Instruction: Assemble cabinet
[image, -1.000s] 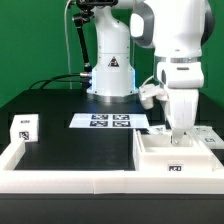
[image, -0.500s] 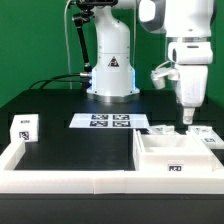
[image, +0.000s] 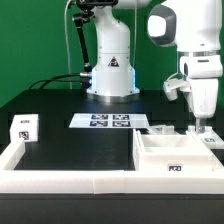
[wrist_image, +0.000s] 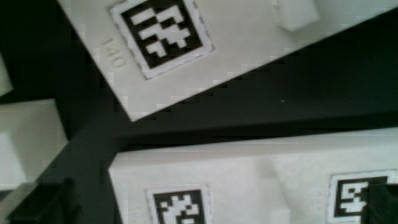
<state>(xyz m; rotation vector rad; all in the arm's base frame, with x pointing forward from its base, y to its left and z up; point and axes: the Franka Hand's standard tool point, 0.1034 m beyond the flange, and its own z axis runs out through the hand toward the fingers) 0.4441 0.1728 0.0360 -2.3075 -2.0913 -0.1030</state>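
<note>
The gripper isn't ready to close yet: its fingers are above the thin rib (wrist_image: 278, 190) of the white panel and would miss it now, so the gripper needs to go lower first.
The cabinet's open white box body (image: 172, 156) sits on the black table at the exterior view's right, with a tag on its front face. Flat white cabinet panels (image: 208, 136) lie just behind it, at the far right. A small white tagged part (image: 23, 127) stands at the left. My gripper (image: 200, 124) hangs over the flat panels, pointing down with nothing visibly in it. Its fingers look like one narrow stem, so their gap is hidden. The wrist view shows a tagged white panel (wrist_image: 169, 45) and another tagged white part (wrist_image: 267, 185), with my finger tips at the bottom corners.
The marker board (image: 108, 121) lies mid-table in front of the robot base (image: 110, 75). A low white border wall (image: 70, 182) runs along the table's front and left edges. Black cables trail behind at the left.
My gripper has risen from the box body's back edge and moved to the exterior view's right, then lowered over the flat panels. The parts have not moved.
</note>
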